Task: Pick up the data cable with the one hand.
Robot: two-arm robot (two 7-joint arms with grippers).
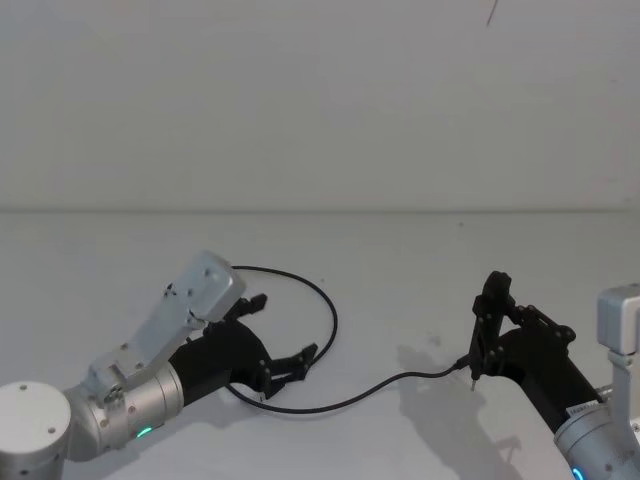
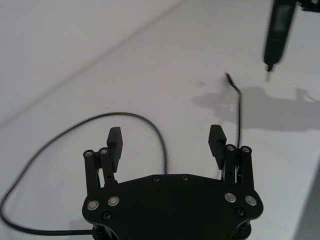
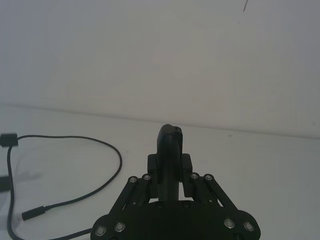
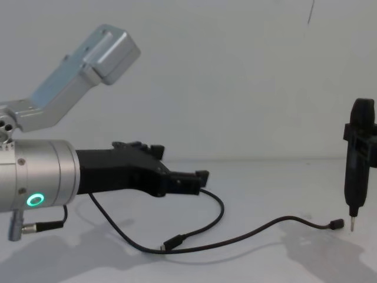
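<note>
The left gripper next keeps the data cable's plug by the pen-shaped tool [image 4: 336,224] free and grabs the cable by its bare cord behind that plug [image 4: 259,230].
The data cable [image 1: 333,312] is a long thin black lead. It lies on the white table in a loop and runs right to a plug [image 1: 462,363]. My left gripper [image 1: 287,324], the one hand, hovers open above the loop with nothing between its fingers. In the left wrist view the cable [image 2: 239,115] passes beside and under the left gripper [image 2: 165,131]. The chest view shows the left gripper [image 4: 182,164] above the cable [image 4: 222,209], not touching it. My right gripper [image 1: 497,325] is shut on a slim black pen-shaped tool [image 3: 170,147], held upright with its tip near the cable's right plug [image 4: 337,224].
The white table [image 1: 400,250] runs back to a plain white wall, and its far edge shows as a line across the head view. The cable's second plug [image 4: 174,242] lies near the front, below my left gripper. Shadows of both arms fall on the surface.
</note>
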